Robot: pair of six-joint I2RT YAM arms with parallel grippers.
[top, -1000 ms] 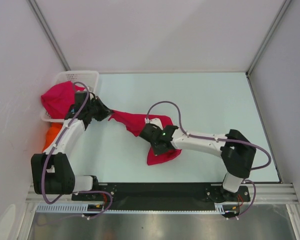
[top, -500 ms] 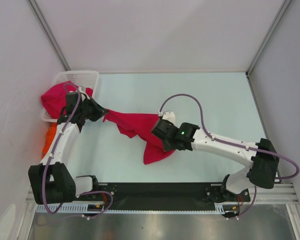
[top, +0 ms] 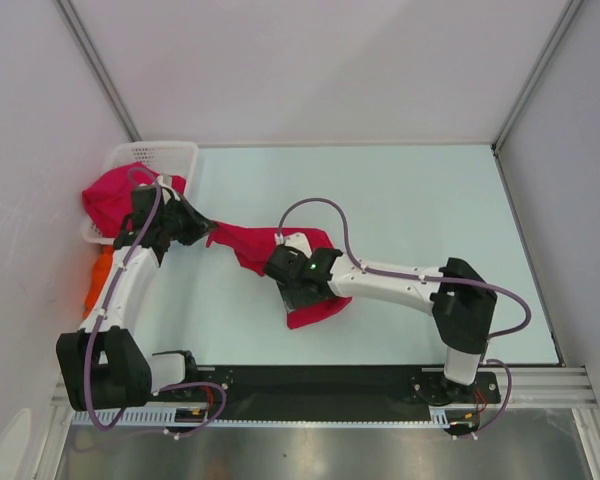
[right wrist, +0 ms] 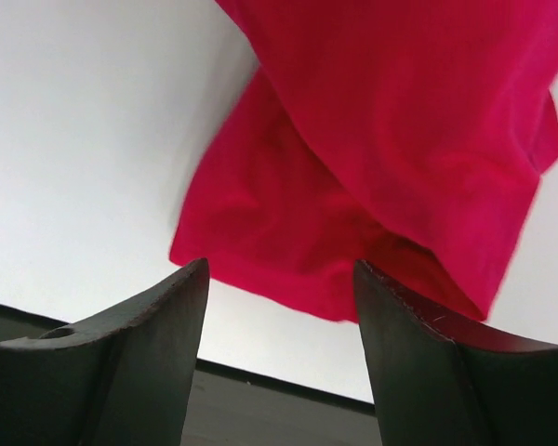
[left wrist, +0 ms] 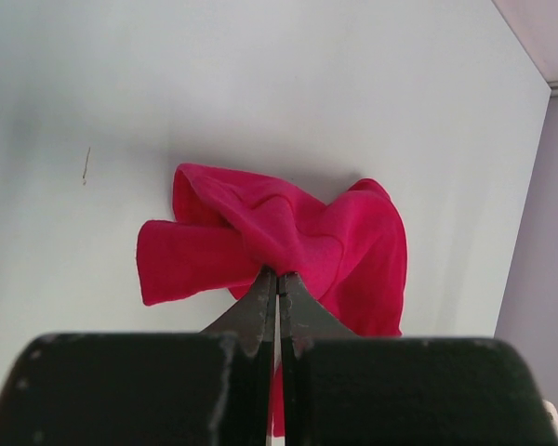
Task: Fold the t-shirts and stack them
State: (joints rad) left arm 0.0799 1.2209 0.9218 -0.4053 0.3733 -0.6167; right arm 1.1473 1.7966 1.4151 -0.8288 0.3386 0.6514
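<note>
My right gripper is going to grip the crumpled crimson t-shirt next by its lower end, opposite my left gripper, to stretch the t-shirt for folding.
A crimson t-shirt (top: 255, 248) lies crumpled across the table's middle, its lower end (top: 315, 312) towards the near edge. My left gripper (top: 202, 232) is shut on its left edge; in the left wrist view the jaws (left wrist: 278, 272) pinch a bunched fold of the red cloth (left wrist: 298, 228). My right gripper (top: 293, 293) hovers over the shirt's middle, open, with nothing between its fingers (right wrist: 279, 265); the red cloth (right wrist: 400, 139) lies beyond them. A second crimson t-shirt (top: 112, 196) hangs over the basket. An orange t-shirt (top: 100, 272) shows partly behind the left arm.
A white lattice basket (top: 165, 153) stands at the back left corner, against the left wall. The black rail (top: 320, 378) runs along the near edge of the table. Angled walls close the table in on the left, back and right.
My right gripper has opened and let go of the crimson t-shirt, then swung back to the left over it. The left gripper drew slightly left, still shut on the cloth.
</note>
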